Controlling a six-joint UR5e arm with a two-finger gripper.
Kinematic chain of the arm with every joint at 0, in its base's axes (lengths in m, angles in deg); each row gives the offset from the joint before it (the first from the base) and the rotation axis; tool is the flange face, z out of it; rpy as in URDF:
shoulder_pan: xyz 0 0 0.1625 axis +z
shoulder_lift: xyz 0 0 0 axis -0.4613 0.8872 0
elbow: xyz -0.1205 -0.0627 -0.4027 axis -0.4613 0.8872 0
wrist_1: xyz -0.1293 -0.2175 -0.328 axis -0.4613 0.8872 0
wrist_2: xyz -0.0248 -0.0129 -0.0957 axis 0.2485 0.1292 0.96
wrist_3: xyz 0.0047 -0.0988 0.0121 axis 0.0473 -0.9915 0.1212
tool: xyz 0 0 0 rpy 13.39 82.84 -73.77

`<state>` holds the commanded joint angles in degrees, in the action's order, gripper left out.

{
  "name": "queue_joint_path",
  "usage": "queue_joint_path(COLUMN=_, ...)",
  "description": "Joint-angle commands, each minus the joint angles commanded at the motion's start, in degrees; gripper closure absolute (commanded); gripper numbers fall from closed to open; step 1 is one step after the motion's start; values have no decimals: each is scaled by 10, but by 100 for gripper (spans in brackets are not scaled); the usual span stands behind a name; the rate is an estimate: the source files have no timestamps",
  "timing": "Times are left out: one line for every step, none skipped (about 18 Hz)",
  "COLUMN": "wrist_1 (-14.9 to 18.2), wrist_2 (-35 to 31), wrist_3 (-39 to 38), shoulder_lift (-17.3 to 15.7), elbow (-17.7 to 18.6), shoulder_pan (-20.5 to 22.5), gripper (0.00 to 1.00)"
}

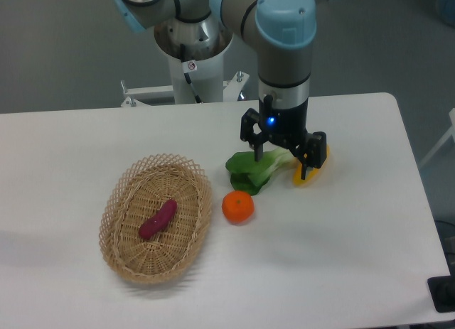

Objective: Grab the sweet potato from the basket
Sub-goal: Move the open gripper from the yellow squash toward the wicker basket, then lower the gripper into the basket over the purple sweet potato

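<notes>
My gripper grabs the sweet potato by its thick middle (158,219) next, to lift it out.
The magenta-purple sweet potato (158,219) lies slanted in the middle of the oval wicker basket (121,252) at the table's left front. My gripper (284,163) hangs open and empty to the right of the basket, above a green leafy vegetable, well apart from the sweet potato. Its two fingers (258,153) point down at the table.
A green bok choy (256,170) lies under the gripper. A yellow oblong vegetable (313,170) sits partly hidden behind the right finger. A round orange (238,207) rests just right of the basket. The arm's base (192,59) stands at the table's back edge.
</notes>
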<state>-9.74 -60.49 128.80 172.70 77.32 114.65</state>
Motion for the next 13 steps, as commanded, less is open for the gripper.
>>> queue_joint_path(wrist_1=1, wrist_2=0, wrist_3=-8, shoulder_lift=4, elbow=0, shoulder_pan=-7, gripper=0)
queue_joint_path(wrist_1=1, wrist_2=2, wrist_3=-22, shoulder_lift=8, elbow=0, shoulder_pan=-16, gripper=0)
queue_joint_path(wrist_1=1, wrist_2=1, wrist_3=-44, shoulder_lift=13, elbow=3, shoulder_pan=-32, gripper=0)
queue_joint_path(wrist_1=-1, wrist_2=0, wrist_3=-70, shoulder_lift=22, elbow=9, shoulder_pan=-47, gripper=0)
queue_joint_path(wrist_1=-5, wrist_2=-1, wrist_3=-90, shoulder_lift=30, elbow=14, shoulder_pan=-61, gripper=0)
queue_joint_path(wrist_1=-14, wrist_2=-1, wrist_3=-101, shoulder_lift=37, elbow=20, shoulder_pan=-73, gripper=0)
queue_joint_path(wrist_1=-25, wrist_2=-1, wrist_3=-108, shoulder_lift=40, elbow=27, shoulder_pan=-85, gripper=0)
queue_joint_path(wrist_1=-39, wrist_2=-2, wrist_3=-112, shoulder_lift=40, elbow=39, shoulder_pan=-97, gripper=0)
queue_joint_path(wrist_1=-55, wrist_2=-2, wrist_3=-116, shoulder_lift=40, elbow=53, shoulder_pan=-105, gripper=0)
queue_joint_path(wrist_1=-74, wrist_2=-3, wrist_3=-118, shoulder_lift=40, elbow=68, shoulder_pan=-113, gripper=0)
queue_joint_path(wrist_1=-89, wrist_2=-3, wrist_3=-117, shoulder_lift=41, elbow=82, shoulder_pan=-120, gripper=0)
queue_joint_path(wrist_1=-100, wrist_2=-3, wrist_3=-112, shoulder_lift=42, elbow=97, shoulder_pan=-127, gripper=0)
queue_joint_path(wrist_1=-102, wrist_2=-2, wrist_3=-107, shoulder_lift=46, elbow=106, shoulder_pan=-131, gripper=0)
